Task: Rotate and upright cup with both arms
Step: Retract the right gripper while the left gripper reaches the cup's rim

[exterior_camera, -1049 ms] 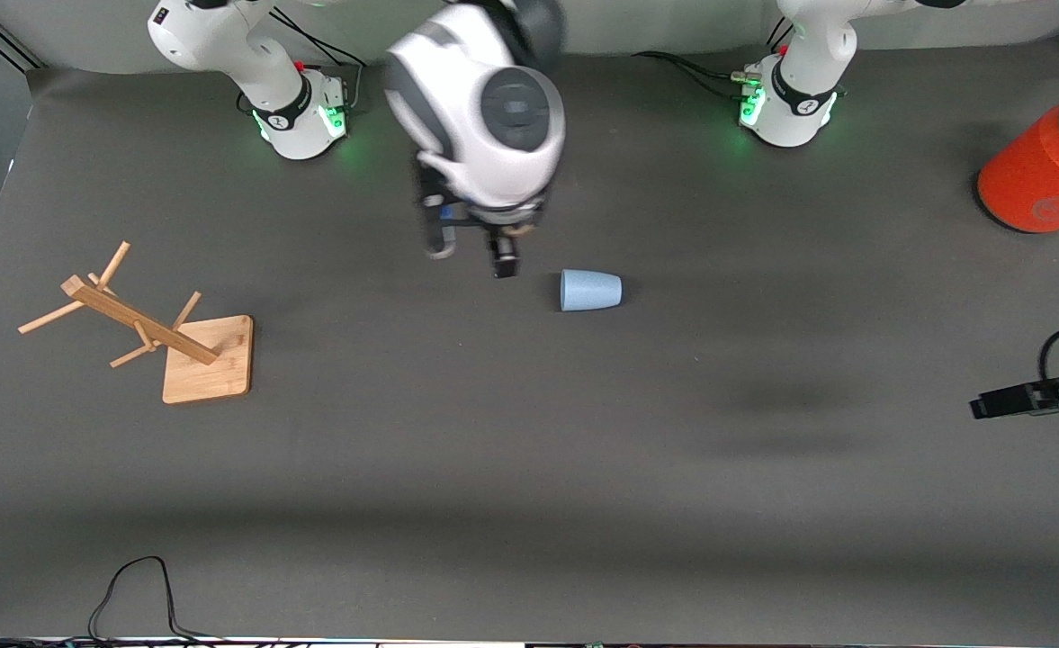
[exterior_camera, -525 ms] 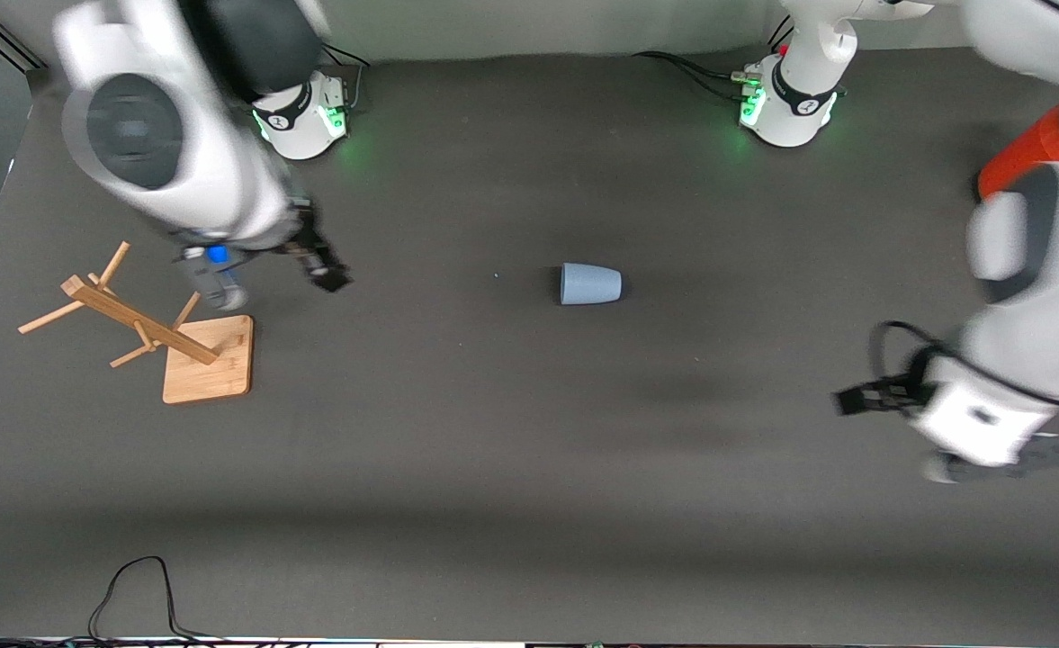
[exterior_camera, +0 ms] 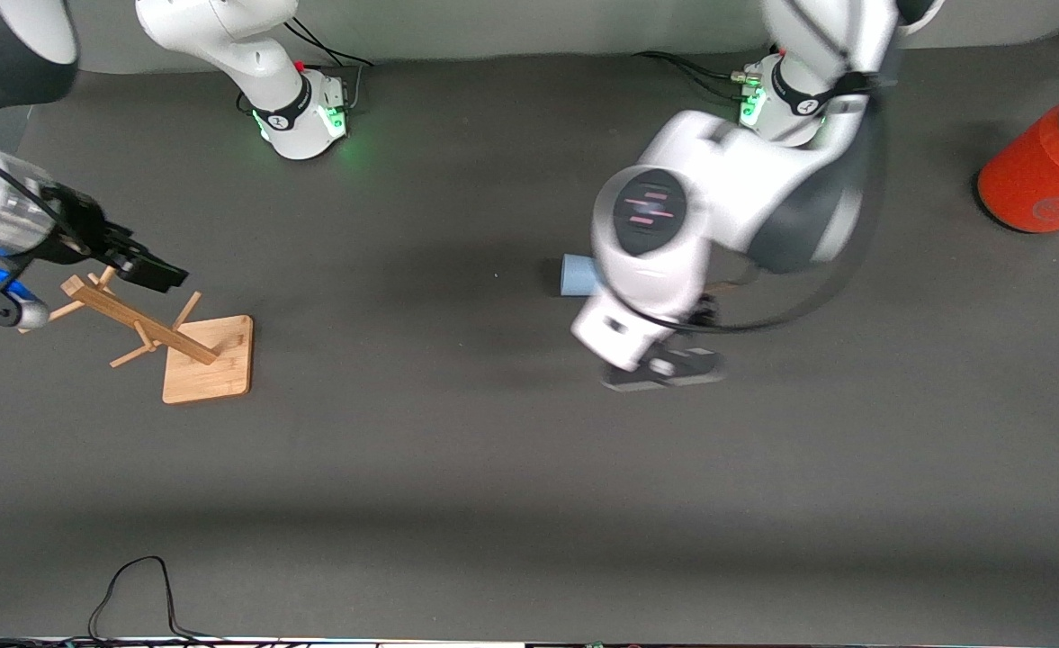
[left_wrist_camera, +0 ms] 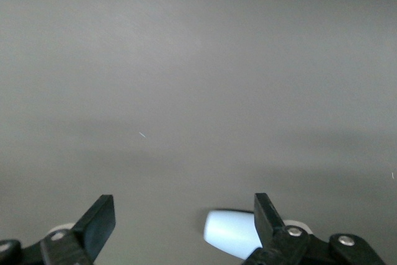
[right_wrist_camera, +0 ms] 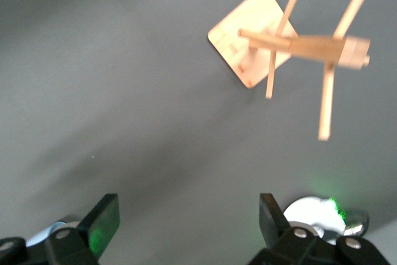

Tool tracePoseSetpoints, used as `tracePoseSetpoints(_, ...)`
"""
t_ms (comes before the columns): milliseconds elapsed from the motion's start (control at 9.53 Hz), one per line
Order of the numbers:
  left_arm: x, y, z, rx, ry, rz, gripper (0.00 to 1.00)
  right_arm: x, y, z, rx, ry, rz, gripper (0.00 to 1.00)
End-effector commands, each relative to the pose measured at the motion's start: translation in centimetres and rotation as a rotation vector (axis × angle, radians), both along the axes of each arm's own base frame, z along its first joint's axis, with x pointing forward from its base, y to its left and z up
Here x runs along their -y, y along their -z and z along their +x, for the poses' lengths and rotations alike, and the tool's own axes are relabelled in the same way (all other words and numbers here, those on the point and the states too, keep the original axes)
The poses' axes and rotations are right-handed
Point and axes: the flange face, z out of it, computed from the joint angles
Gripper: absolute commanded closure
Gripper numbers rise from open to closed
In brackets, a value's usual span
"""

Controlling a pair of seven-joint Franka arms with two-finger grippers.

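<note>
My left gripper grabs the pale-blue cup (exterior_camera: 576,274) (left_wrist_camera: 229,231) by its open rim next, to rotate and upright it.
The pale-blue cup (exterior_camera: 576,274) lies on its side mid-table, and the left arm's wrist hides part of it. My left gripper (exterior_camera: 664,369) hangs over the mat beside the cup. In the left wrist view (left_wrist_camera: 184,228) it is open and empty. There the cup (left_wrist_camera: 229,231) shows on the mat close to one fingertip (left_wrist_camera: 265,212). My right gripper (exterior_camera: 156,270) is over the wooden rack at the right arm's end of the table. In the right wrist view (right_wrist_camera: 186,221) it is open and empty.
A wooden peg rack (exterior_camera: 133,315) on a square base stands near the right arm's end and also shows in the right wrist view (right_wrist_camera: 298,44). A large orange can (exterior_camera: 1042,171) stands at the left arm's end. A black cable (exterior_camera: 133,585) loops at the front edge.
The right arm swung away from beside the cup to over the rack. The left arm swung in from its end of the table to over the cup. The cup has rolled a little toward the back.
</note>
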Motion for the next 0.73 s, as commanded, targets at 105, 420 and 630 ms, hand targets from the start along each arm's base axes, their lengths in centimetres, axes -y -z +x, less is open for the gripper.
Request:
tracePoseSetpoints(105, 8.6, 7.2, -7.9, -0.031, 0.190, 0.128, 0.01, 6.0, 0.5, -0.2, 0.120, -0.312, 0.037, 0.00)
tracePoseSetpoints(420, 11.2, 14.7, -14.4, -0.133, 0.478, 0.285, 0.02, 7.8, 0.8, 0.8, 0.173, -0.400, 0.035, 0.00)
tracePoseSetpoints(630, 12.7, 18.9, -17.7, -0.187, 0.572, 0.344, 0.02, 7.4, 0.7, 0.9, 0.177, -0.407, 0.033, 0.00)
